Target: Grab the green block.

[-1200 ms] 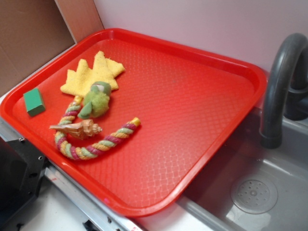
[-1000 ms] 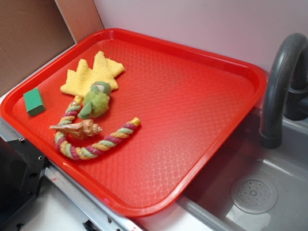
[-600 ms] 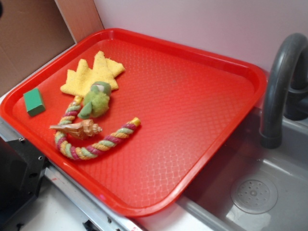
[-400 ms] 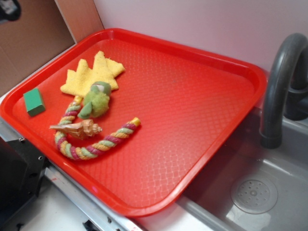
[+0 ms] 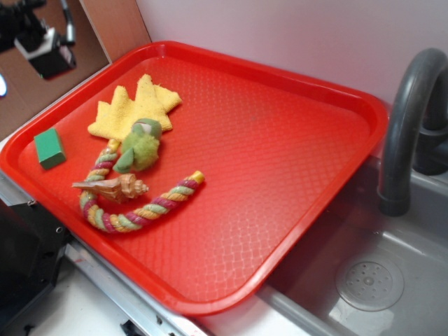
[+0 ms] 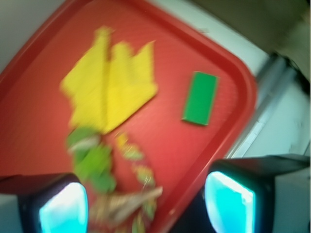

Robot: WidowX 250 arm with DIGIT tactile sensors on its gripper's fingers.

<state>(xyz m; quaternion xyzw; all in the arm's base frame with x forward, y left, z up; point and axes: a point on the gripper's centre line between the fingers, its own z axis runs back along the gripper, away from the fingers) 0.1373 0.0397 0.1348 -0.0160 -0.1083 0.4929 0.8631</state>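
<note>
Next, my gripper will grab the green block (image 5: 50,148) by its two long sides, since the block is long from end to end but narrow across.
The green block (image 5: 50,148) is a small dark-green rectangular piece lying flat near the left corner of the red tray (image 5: 280,168). My gripper (image 5: 46,54) hangs high above the table beyond the tray's far left edge, well apart from the block. The wrist view is blurred; there the green block (image 6: 200,98) lies near the tray's corner, ahead of the gripper (image 6: 146,208) and to the right. The gripper's fingers are spread wide, open, with nothing between them.
A yellow cloth (image 5: 136,106), a fuzzy light-green plush toy (image 5: 140,147), a striped rope (image 5: 140,213) and a tan shell-like piece (image 5: 112,187) lie to the right of the block. A grey faucet (image 5: 409,119) and sink (image 5: 371,280) are at the right.
My gripper has come into the exterior view at the top left corner and moved down and right. Nothing on the tray has shifted.
</note>
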